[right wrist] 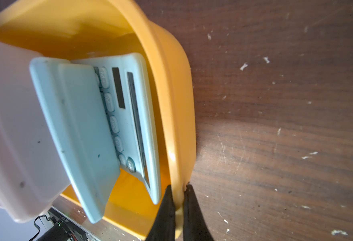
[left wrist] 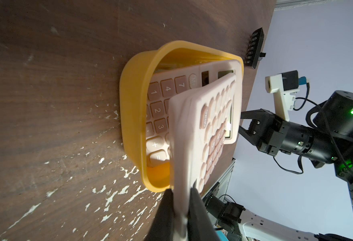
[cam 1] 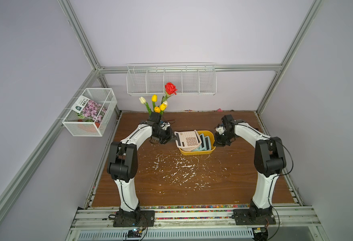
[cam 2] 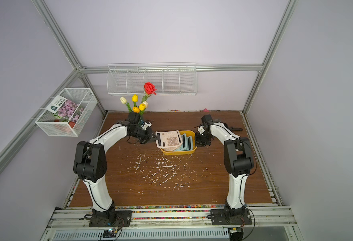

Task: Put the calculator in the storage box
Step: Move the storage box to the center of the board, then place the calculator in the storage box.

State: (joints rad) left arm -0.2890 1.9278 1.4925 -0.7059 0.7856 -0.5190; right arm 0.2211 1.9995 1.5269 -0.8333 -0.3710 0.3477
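The held calculator's far end reaches the lower calculator inside the yellow rim, so my left gripper opens now, and the held calculator would rest there.
The yellow storage box (cam 1: 194, 153) (cam 2: 177, 153) stands mid-table. My left gripper (cam 1: 172, 136) (left wrist: 182, 194) is shut on one end of a pink calculator (cam 1: 188, 139) (cam 2: 169, 140) (left wrist: 192, 129). That calculator hangs tilted over the box's left part, with its pale underside (right wrist: 11, 125) showing in the right wrist view. Another pink calculator (left wrist: 161, 98) lies below it inside the box, beside two light blue ones (right wrist: 77, 125) (right wrist: 138, 100). My right gripper (cam 1: 215, 144) (right wrist: 178, 192) is shut on the box's right rim (right wrist: 177, 104).
A bunch of flowers (cam 1: 159, 104) stands behind the left arm. White wire baskets hang on the back wall (cam 1: 171, 81) and the left wall (cam 1: 90, 112). A black comb-like object (cam 2: 236, 128) lies at the far right. White flecks (cam 1: 177, 167) mark the wooden table.
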